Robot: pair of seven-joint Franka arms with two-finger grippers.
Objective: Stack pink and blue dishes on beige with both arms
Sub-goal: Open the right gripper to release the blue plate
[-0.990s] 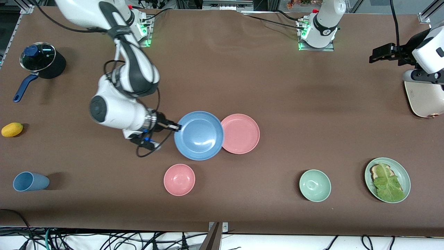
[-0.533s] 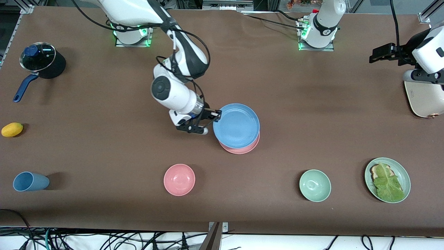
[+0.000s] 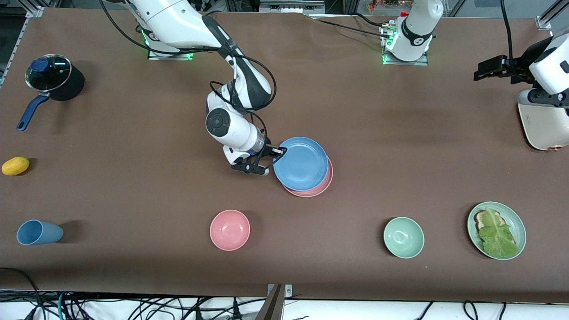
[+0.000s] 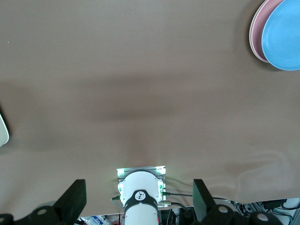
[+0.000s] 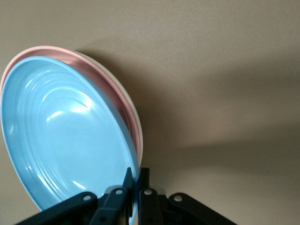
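Note:
My right gripper needs to open: the blue plate (image 3: 301, 163) is over the pink plate's rim (image 3: 322, 186), so the blue plate would settle in the stack.
My right gripper (image 3: 281, 152) is shut on the rim of the blue plate (image 3: 301, 163), at the edge toward the right arm's end of the table. The blue plate is over the pink plate (image 3: 323, 186), shifted a little off its middle. In the right wrist view the fingers (image 5: 138, 176) pinch the blue rim (image 5: 65, 136), with the pink plate (image 5: 112, 89) under it. A thin cream rim of the beige plate (image 5: 133, 108) shows below the pink one; the front view hides it. My left gripper (image 3: 479, 71) waits open in the air at the left arm's end (image 4: 138, 187).
Nearer the front camera stand a pink bowl (image 3: 230, 230), a mint bowl (image 3: 403, 237), a green plate with lettuce (image 3: 496, 230) and a blue cup (image 3: 39, 232). A yellow fruit (image 3: 15, 166) and a lidded pot (image 3: 54, 80) sit at the right arm's end. A cream appliance (image 3: 544, 129) lies below the left hand.
The right gripper carried the blue plate from beside the pink plate to over it, then sank a little. The left arm has not moved.

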